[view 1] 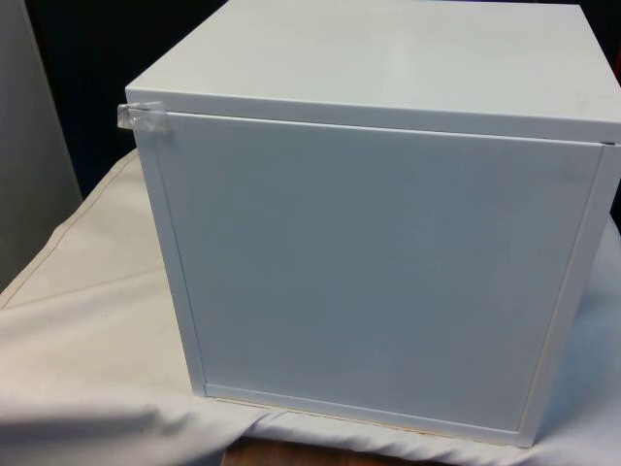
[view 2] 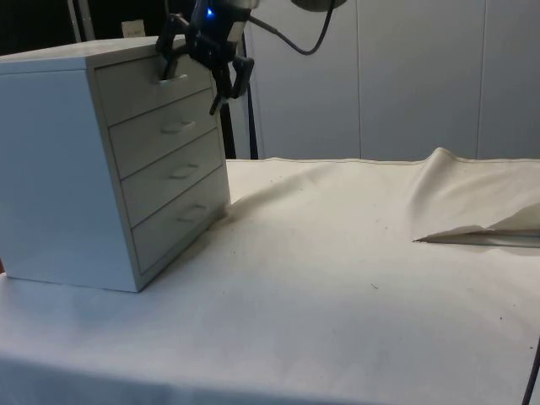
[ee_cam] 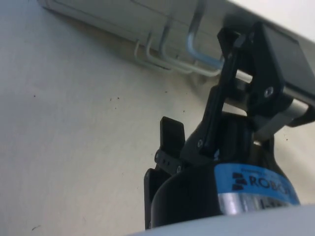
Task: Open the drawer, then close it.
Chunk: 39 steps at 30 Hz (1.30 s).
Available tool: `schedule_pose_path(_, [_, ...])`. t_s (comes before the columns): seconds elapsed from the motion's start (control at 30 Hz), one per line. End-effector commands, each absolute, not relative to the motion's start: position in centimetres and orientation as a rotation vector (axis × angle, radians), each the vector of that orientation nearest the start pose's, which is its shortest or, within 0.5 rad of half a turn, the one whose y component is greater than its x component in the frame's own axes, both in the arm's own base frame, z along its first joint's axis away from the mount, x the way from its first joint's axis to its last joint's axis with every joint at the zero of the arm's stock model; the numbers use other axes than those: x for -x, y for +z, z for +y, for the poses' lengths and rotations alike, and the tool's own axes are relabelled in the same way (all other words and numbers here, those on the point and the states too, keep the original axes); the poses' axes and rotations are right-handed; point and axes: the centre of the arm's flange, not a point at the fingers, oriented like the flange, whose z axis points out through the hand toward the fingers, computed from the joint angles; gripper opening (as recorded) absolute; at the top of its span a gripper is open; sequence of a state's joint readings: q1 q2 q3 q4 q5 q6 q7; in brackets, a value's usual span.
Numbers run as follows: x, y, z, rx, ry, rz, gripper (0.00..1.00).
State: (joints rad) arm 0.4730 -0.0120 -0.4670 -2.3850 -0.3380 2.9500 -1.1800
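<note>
The gripper takes hold of the top drawer (ee_cam: 266, 10) by its thin white wire handle (ee_cam: 202, 51) next, to open and then close the drawer.
A white chest of drawers (view 2: 76, 169) stands at the table's end and turns its plain back panel (view 1: 378, 262) to the front view. In the side view its four drawers all sit flush. My black gripper (view 2: 199, 67) is up at the top drawer (view 2: 148, 84), open, with its fingers spread on either side of that drawer's small metal handle (view 2: 173, 78). In the wrist view the handles (ee_cam: 162, 54) line up one behind another, and one finger (ee_cam: 171, 137) stands apart from the other (ee_cam: 236, 73), which is beside the nearest handle (ee_cam: 203, 56).
White cloth (view 2: 354, 270) covers the table in front of the drawers, rumpled into a fold (view 2: 481, 232) at the far side. A scrap of clear tape (view 1: 144, 116) sticks to the chest's upper back corner. A cable (view 2: 312, 38) hangs from the arm.
</note>
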Motion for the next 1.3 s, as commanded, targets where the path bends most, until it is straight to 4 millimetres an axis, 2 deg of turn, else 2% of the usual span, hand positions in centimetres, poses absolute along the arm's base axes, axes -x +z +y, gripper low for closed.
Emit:
schedule_pose_path(0.0, [-53.9, 38.9, 1.9, 2.589, -0.718, -2.402, 1.0])
schedule_pose_path(0.13, [-53.4, 38.7, 2.5, 2.57, -0.709, -2.391, 1.0])
schedule_pose_path(0.17, [-53.9, 38.8, 2.1, 2.587, -0.725, -2.403, 1.0])
schedule_pose_path(0.23, [-54.0, 38.8, 2.2, 2.586, -0.727, -2.403, 0.94])
schedule_pose_path(0.3, [-54.0, 38.8, 2.2, 2.587, -0.73, -2.401, 0.84])
schedule_pose_path(0.33, [-54.0, 38.8, 2.2, 2.586, -0.733, -2.402, 0.72])
schedule_pose_path(0.47, [-53.6, 38.8, 2.7, 2.57, -0.737, -2.393, 0.52])
schedule_pose_path(0.5, [-54.0, 38.7, 2.2, 2.588, -0.744, -2.401, 0.52])
schedule_pose_path(0.6, [-54.1, 38.7, 2.2, 2.586, -0.747, -2.403, 0.37])
schedule_pose_path(0.67, [-54.2, 38.7, 2.2, 2.587, -0.76, -2.404, 0.22])
schedule_pose_path(0.77, [-54.2, 38.7, 2.2, 2.587, -0.763, -2.405, 0.09])
schedule_pose_path(0.8, [-54.0, 39.3, 2.7, 2.572, -0.777, -2.4, 0.04])
schedule_pose_path(0.83, [-54.2, 38.7, 2.2, 2.587, -0.763, -2.405, 0.04])
schedule_pose_path(0.87, [-54.2, 38.7, 2.2, 2.587, -0.763, -2.405, 0.0])
schedule_pose_path(1.03, [-53.7, 39.4, 2.3, 2.583, -0.781, -2.399, 0.0])
schedule_pose_path(1.07, [-54.2, 39.8, 2.6, 2.577, -0.795, -2.399, 0.0])
schedule_pose_path(1.1, [-53.6, 39.6, 2.4, 2.579, -0.783, -2.4, 0.0])
schedule_pose_path(1.27, [-53.1, 39.8, 2.6, 2.571, -0.794, -2.397, 0.0])
